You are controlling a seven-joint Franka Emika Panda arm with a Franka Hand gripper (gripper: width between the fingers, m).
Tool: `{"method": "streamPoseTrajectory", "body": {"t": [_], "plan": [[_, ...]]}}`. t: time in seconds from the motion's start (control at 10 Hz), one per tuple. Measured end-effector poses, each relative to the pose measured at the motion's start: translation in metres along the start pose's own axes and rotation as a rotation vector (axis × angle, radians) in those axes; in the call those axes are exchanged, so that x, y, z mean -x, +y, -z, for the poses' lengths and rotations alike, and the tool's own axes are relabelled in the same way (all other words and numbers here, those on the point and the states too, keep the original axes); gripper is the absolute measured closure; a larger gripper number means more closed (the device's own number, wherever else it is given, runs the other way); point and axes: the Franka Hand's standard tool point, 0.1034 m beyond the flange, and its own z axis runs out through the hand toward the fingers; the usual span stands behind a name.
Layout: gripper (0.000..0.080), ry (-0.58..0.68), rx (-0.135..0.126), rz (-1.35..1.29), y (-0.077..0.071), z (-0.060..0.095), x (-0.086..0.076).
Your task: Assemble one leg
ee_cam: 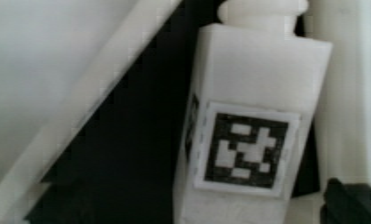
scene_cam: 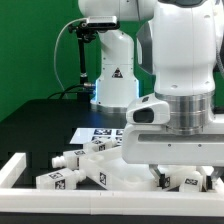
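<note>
My gripper closes on the white leg next, since the leg lies low between my fingers in the wrist view.
In the wrist view a white square-sectioned leg [ee_cam: 253, 90] with a black-and-white tag and a round peg at its far end lies on the black table, between my fingers. My gripper [ee_cam: 185, 214] is open around it. One dark fingertip [ee_cam: 358, 200] shows just beside the leg's side, and the other is at the frame's edge. In the exterior view my gripper [scene_cam: 158, 177] is low over the table at the exterior view's right, and the leg shows under its hand. Other legs [scene_cam: 62, 177] lie loose toward the exterior view's left.
A long white border bar [scene_cam: 14, 170] runs along the exterior view's left and another [scene_cam: 90, 210] along the front. The marker board [scene_cam: 100, 133] lies behind the legs. A white slanted edge [ee_cam: 66, 90] lies close beside the leg in the wrist view.
</note>
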Motion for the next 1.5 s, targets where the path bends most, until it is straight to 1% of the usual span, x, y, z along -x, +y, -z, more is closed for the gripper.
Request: {"method": "streamPoseTrajectory", "body": {"t": [0.4, 0.6, 0.8, 1.1, 1.3, 1.5], "plan": [[0.0150, 0.016, -0.003, 0.003, 0.0001, -0.0001, -0.0021], [0.0150, 0.012, 0.002, 0.021, 0.0042, -0.0036, -0.0016], [0.0150, 0.015, 0.001, 0.035, 0.0049, -0.0068, -0.0013], [0.0161, 0.019, 0.001, 0.044, 0.0048, -0.0075, -0.0016], [0.0508, 0.019, 0.000, 0.044, 0.0044, -0.0072, -0.0018], [0.0515, 0.019, 0.000, 0.044, 0.0043, -0.0073, -0.0018]]}}
